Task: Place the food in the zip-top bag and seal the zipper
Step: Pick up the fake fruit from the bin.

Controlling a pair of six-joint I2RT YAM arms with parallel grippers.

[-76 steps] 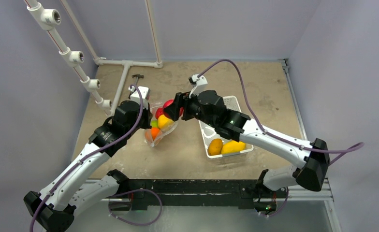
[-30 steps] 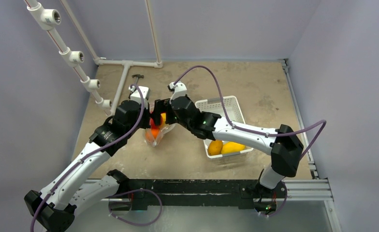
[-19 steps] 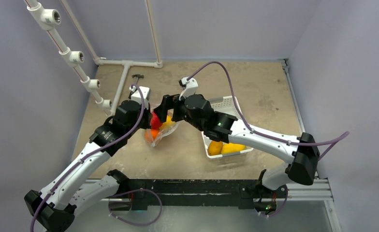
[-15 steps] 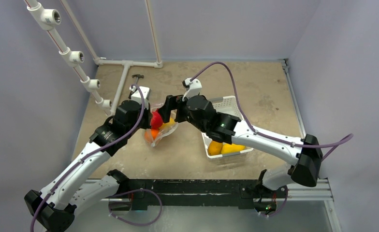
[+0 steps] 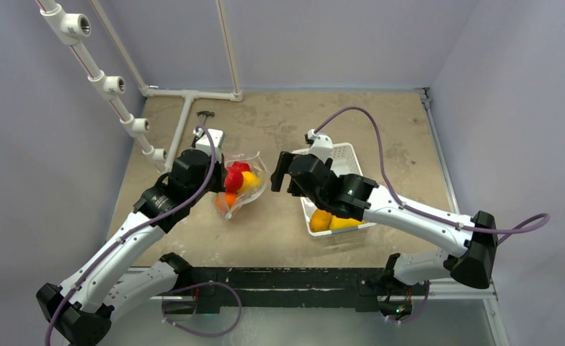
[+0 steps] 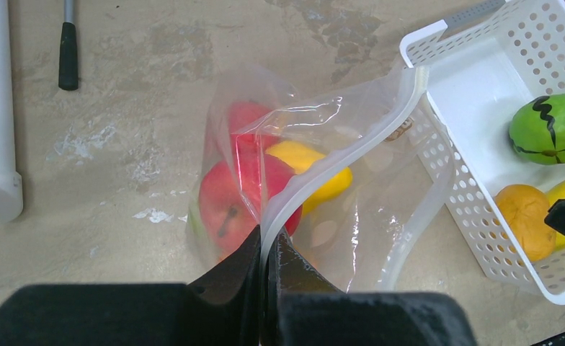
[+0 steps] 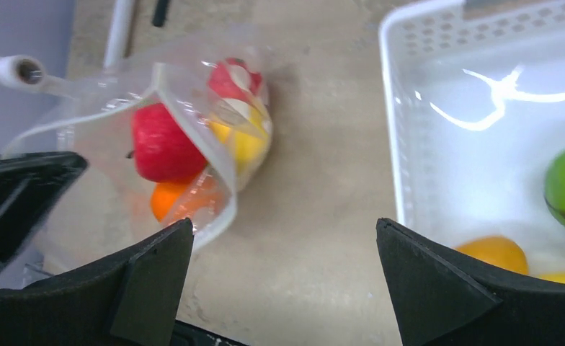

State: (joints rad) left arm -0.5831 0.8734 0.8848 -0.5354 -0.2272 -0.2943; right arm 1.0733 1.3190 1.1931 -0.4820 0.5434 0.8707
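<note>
The right gripper grabs the basket's orange fruit (image 5: 321,220) across its narrower sides next, leaving its far end free to enter the zip-top bag (image 5: 245,189) first.
The zip-top bag (image 5: 245,189) lies left of centre with its mouth held open. Inside it are a red apple (image 6: 229,194), a yellow fruit (image 6: 316,162) and an orange fruit (image 7: 171,202). My left gripper (image 6: 269,234) is shut on the near zipper strip (image 6: 352,155) and lifts it. My right gripper (image 7: 283,223) is open and empty, hovering between the bag and the white basket (image 5: 346,153). The basket holds a green fruit (image 6: 550,130), an orange fruit (image 6: 527,216) and a yellow fruit (image 5: 346,222).
White pipe fittings (image 5: 107,86) run along the back left, with a T-shaped pipe (image 5: 186,97) on the table. A small black-handled tool (image 6: 67,43) lies behind the bag. Walls close in the back and both sides.
My right gripper has pulled back out of the bag's mouth and moved right towards the basket, open. A red fruit now lies on top in the bag. My left gripper still holds the zipper.
</note>
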